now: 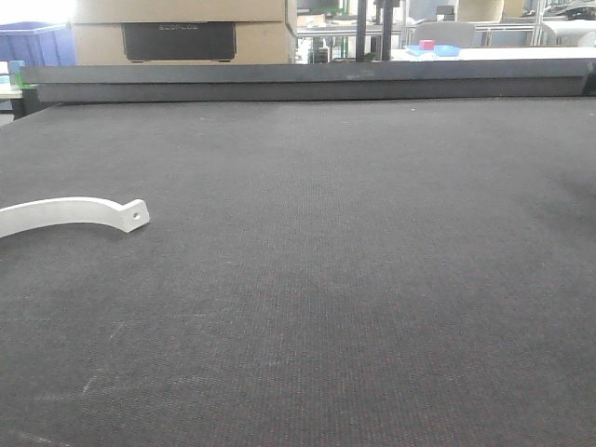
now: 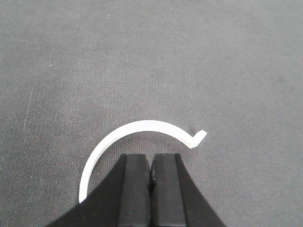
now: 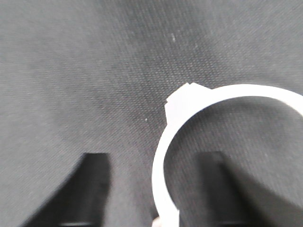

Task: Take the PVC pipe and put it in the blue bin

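My right gripper is going to grab the PVC pipe by its slim curved band (image 3: pixel 160 179) next, to place it.
A thin white curved PVC pipe (image 1: pixel 65 212) lies flat on the dark mat at the left edge of the front view, its pierced end tab pointing right. Neither gripper shows in that view. In the left wrist view my left gripper (image 2: pixel 151 158) is shut and empty, its tips just short of a white arc of PVC pipe (image 2: pixel 142 125) on the mat. My right gripper (image 3: pixel 156 194) is open in the right wrist view. A white PVC pipe arc (image 3: pixel 189 101) runs down between its blurred fingers (image 3: pixel 92 189) and touches neither. A blue bin (image 1: pixel 33 45) stands far back left.
The dark mat (image 1: pixel 354 279) covers the whole table. A raised dark bar (image 1: pixel 307 82) runs along the far edge. Behind it stand cardboard boxes (image 1: pixel 182 33) and, at the back right, a white table with small blue and pink items (image 1: pixel 436 48).
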